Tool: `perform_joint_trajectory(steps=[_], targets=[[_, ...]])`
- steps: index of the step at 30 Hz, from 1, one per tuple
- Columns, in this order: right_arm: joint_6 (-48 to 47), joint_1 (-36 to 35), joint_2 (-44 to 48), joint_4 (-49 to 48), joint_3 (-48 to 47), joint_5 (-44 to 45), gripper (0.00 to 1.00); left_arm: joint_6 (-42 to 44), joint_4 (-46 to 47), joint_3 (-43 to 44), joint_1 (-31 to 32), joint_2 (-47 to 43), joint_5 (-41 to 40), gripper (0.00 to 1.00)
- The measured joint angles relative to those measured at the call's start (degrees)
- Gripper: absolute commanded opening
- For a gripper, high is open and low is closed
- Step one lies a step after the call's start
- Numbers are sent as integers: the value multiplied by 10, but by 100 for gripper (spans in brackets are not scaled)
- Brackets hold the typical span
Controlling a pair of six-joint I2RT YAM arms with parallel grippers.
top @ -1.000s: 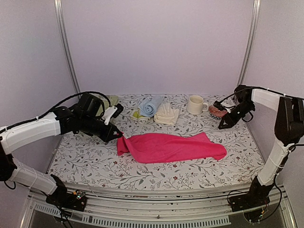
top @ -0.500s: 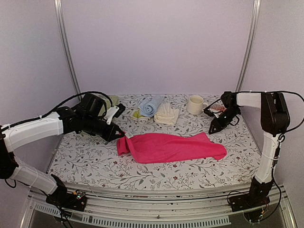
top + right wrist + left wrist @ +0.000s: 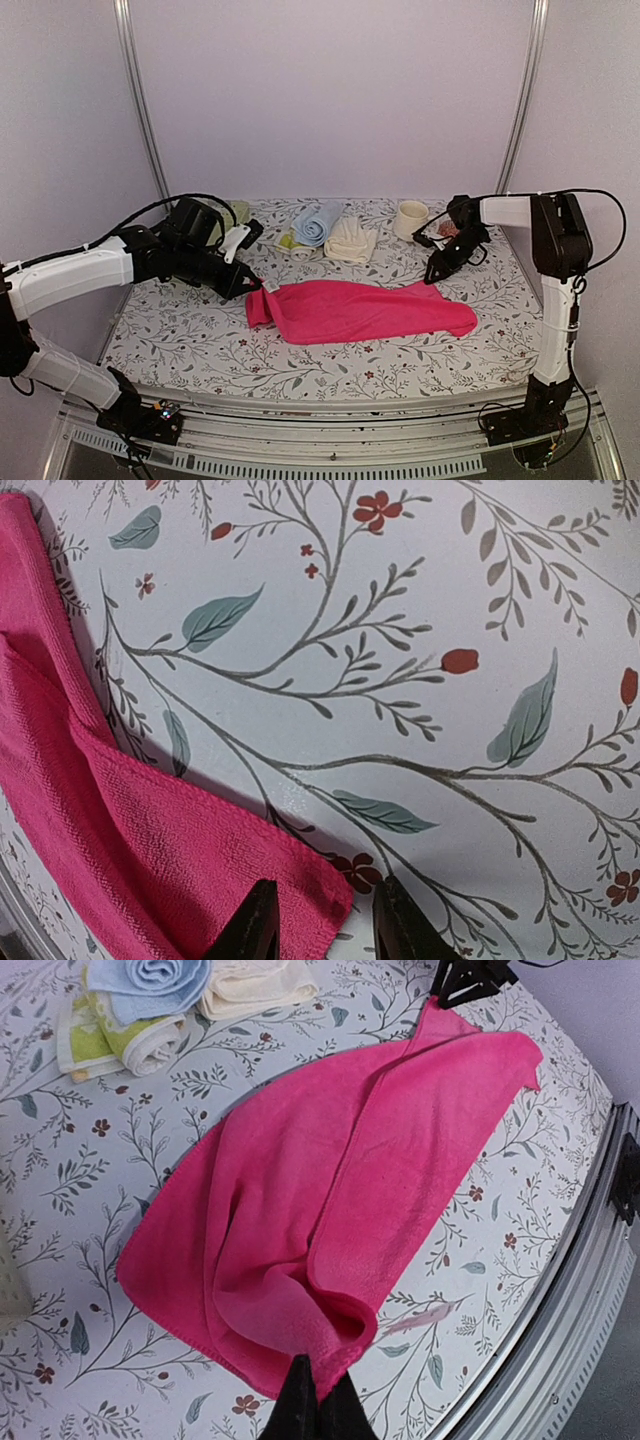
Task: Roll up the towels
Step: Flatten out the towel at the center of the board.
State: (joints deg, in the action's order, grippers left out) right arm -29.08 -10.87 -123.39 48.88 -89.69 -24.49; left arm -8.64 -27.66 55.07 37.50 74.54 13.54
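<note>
The tip of the pink towel's far corner is between my fingers, so my right gripper needs to close now. Closing now would hold the tip.
A hot pink towel point(image 3: 365, 310) lies spread and partly folded on the floral table. My left gripper point(image 3: 262, 287) is shut on the towel's left corner, which bunches at my fingertips point(image 3: 300, 1400) in the left wrist view. My right gripper point(image 3: 432, 278) hovers open low over the towel's far right corner point(image 3: 300, 885), one finger over the cloth and one over bare table. At the back lie a rolled light blue towel point(image 3: 315, 222), a cream-white towel point(image 3: 351, 240) and a pale yellow-green towel point(image 3: 291, 243).
A cream mug point(image 3: 410, 220) stands at the back right, with a small reddish object point(image 3: 449, 230) behind my right arm. A pale green basket point(image 3: 233, 211) sits behind my left wrist. The table's metal front rail point(image 3: 590, 1290) runs close to the pink towel.
My right arm has swung in from the back right edge, leftward and down to the pink towel's far right corner. The left gripper and the towel have stayed put.
</note>
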Motion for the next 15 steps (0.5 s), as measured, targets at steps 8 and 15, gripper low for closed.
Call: perform_joint_trajectory(steps=[8, 15], targets=[[5, -10, -1, 0, 0, 11, 8, 2, -1, -7, 0, 0, -10, 0], [7, -5, 17, 6, 6, 31, 2, 4, -1, -7, 0, 1, -37, 0]])
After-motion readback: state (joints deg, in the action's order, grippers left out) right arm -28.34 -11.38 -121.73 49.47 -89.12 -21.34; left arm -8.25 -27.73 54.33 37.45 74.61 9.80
